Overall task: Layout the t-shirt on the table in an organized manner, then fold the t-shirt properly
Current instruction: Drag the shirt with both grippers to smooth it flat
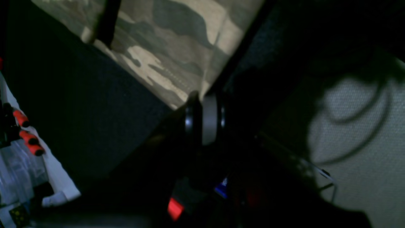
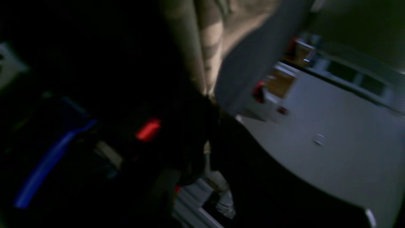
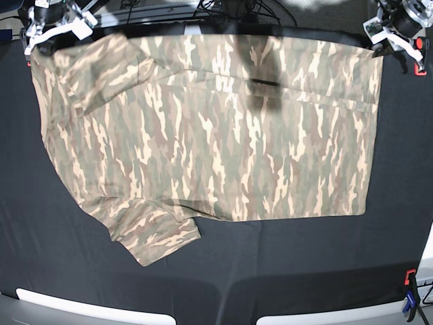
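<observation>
The t-shirt's held corner (image 3: 54, 59) (image 2: 207, 81) reaches the table's edge nearest the robot and its cloth lies spread flat, so the robot's right gripper needs to open now.
The camouflage t-shirt (image 3: 210, 135) lies spread across the black table (image 3: 304, 264), one sleeve (image 3: 159, 237) pointing to the near left. Its far edge is held at both corners. My left gripper (image 3: 387, 35) is at the far right corner, shut on the cloth. In the left wrist view that corner of the t-shirt (image 1: 177, 47) tapers down into the left gripper (image 1: 196, 100). My right gripper (image 3: 46, 32) is at the far left corner, shut on the fabric. A bunched strip of t-shirt (image 2: 205, 47) runs into the right gripper (image 2: 207, 93) in the blurred right wrist view.
A red-and-blue clamp (image 3: 410, 290) sits at the table's near right edge. Orange-handled clamps (image 1: 28, 136) show at the table edge in the left wrist view. Cables (image 3: 223, 10) lie beyond the far edge. A dark shadow (image 3: 262, 74) falls on the shirt's far middle.
</observation>
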